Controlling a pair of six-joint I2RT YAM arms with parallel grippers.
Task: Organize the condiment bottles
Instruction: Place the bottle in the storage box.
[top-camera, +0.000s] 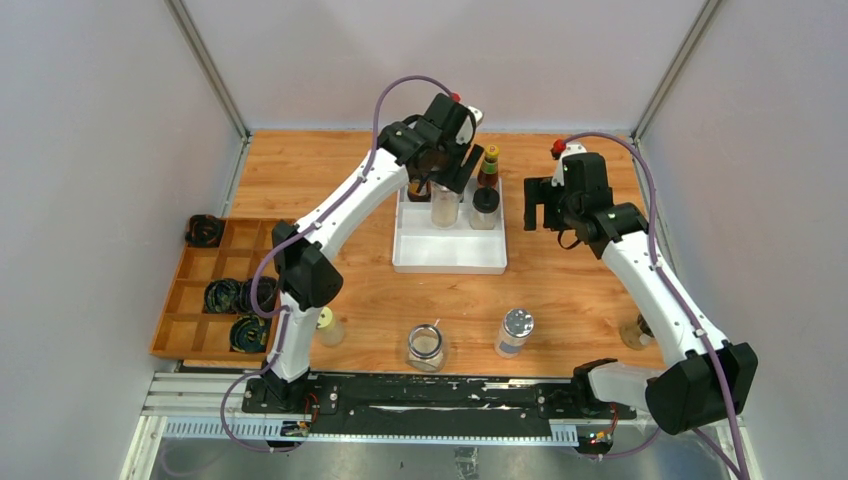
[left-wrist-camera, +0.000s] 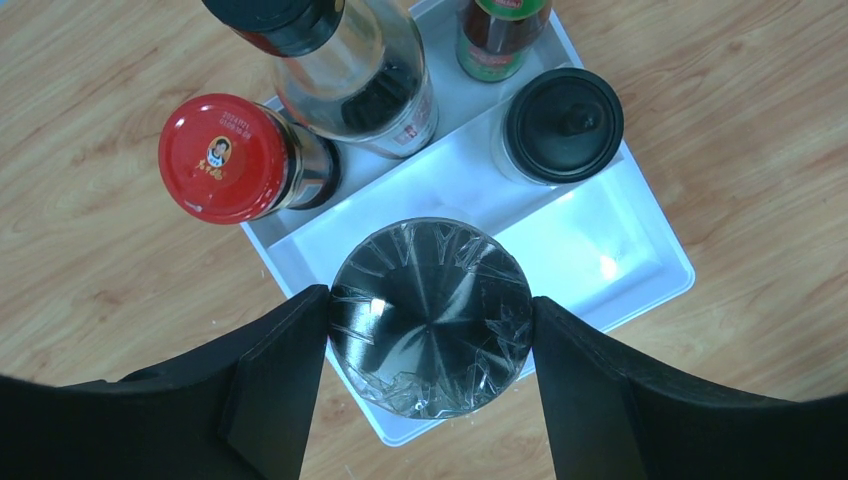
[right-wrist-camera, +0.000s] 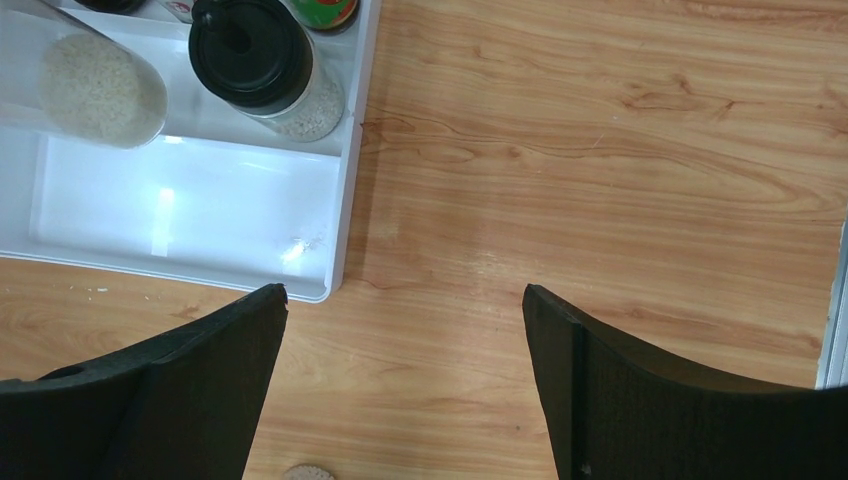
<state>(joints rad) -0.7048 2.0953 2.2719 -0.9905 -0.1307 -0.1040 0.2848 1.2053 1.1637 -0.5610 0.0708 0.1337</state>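
Observation:
I need to keep holding the silver-capped jar with my left gripper and lower it about 6 cm, until it reaches the bottom of the tray. It is still hanging above, with a gap to the black-capped jar (top-camera: 485, 205), so it's too early to let go.
My left gripper (top-camera: 445, 170) (left-wrist-camera: 430, 320) is shut on a silver-capped jar (left-wrist-camera: 430, 315) of white grains (right-wrist-camera: 100, 90). It holds the jar over the white tray (top-camera: 450, 255) (left-wrist-camera: 620, 250), with both jaws against the cap's sides. At the tray's back stand a red-capped jar (left-wrist-camera: 222, 157), a tall clear bottle (left-wrist-camera: 350, 70), a green-labelled bottle (top-camera: 489, 165) (left-wrist-camera: 503, 30) and a black-capped jar (top-camera: 485, 205) (left-wrist-camera: 562, 125) (right-wrist-camera: 255, 55). My right gripper (top-camera: 535, 205) (right-wrist-camera: 405, 300) is open over bare wood just right of the tray.
Near the front edge stand a yellow-capped bottle (top-camera: 328, 325), a clear glass jar (top-camera: 425, 347), a silver-capped jar (top-camera: 515, 332) and another jar (top-camera: 636, 332) half hidden behind my right arm. A wooden compartment box (top-camera: 190, 300) with black coiled cables lies at the left.

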